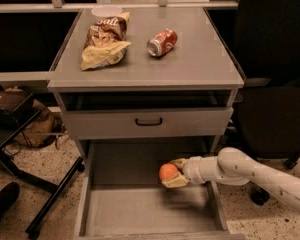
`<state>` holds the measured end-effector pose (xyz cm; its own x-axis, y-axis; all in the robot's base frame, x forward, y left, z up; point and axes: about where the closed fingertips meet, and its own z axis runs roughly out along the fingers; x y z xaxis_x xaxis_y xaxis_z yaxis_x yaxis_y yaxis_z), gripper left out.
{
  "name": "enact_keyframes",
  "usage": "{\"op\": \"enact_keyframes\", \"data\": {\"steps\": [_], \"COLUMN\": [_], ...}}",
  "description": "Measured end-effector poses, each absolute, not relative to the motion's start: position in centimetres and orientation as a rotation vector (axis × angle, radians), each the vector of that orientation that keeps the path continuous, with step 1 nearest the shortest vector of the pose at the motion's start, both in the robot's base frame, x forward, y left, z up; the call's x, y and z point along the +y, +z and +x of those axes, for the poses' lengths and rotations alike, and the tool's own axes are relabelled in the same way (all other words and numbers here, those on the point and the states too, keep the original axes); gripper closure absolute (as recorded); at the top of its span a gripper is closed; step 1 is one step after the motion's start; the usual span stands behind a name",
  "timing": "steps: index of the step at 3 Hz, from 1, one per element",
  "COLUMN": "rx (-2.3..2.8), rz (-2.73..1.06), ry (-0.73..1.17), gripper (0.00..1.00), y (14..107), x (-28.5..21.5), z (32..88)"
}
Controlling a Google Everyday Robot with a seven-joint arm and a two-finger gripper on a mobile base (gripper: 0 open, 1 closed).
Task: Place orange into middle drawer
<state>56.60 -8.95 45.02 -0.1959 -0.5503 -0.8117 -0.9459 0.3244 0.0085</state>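
Note:
The orange's lower edge (168, 179) shows against the drawer's back side, above the drawer's flat bottom, so my gripper keeps hold of the orange until it is lower.
The orange (167, 171) is round and bright, held in my gripper (173, 173), whose fingers close around it from the right. The white arm reaches in from the lower right. The orange hangs over the right middle of the middle drawer (115, 211), a wide shallow grey drawer pulled out under the cabinet. I cannot tell how high the orange is above the drawer's flat bottom.
A closed grey drawer front with a black handle (148, 121) sits above. On the cabinet top (200, 59) lie a red soda can (162, 42), a snack bag (106, 44) and a white bowl (106, 10). A black chair leg (55, 199) stands at left, and a dark chair (275, 109) at right.

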Motion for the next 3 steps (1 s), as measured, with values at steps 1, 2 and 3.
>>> {"op": "enact_keyframes", "data": {"steps": [1,2,3], "rx": [1.862,1.879,1.936], "rz": [-1.323,-1.313,-1.261], "ry": [0.687,0.697,0.774], "gripper": [1.0,1.0,1.0], "y": [45.0,42.9,36.0], "x": [-8.9,-8.4,-5.1], "z": [56.6,56.5,54.9]}}
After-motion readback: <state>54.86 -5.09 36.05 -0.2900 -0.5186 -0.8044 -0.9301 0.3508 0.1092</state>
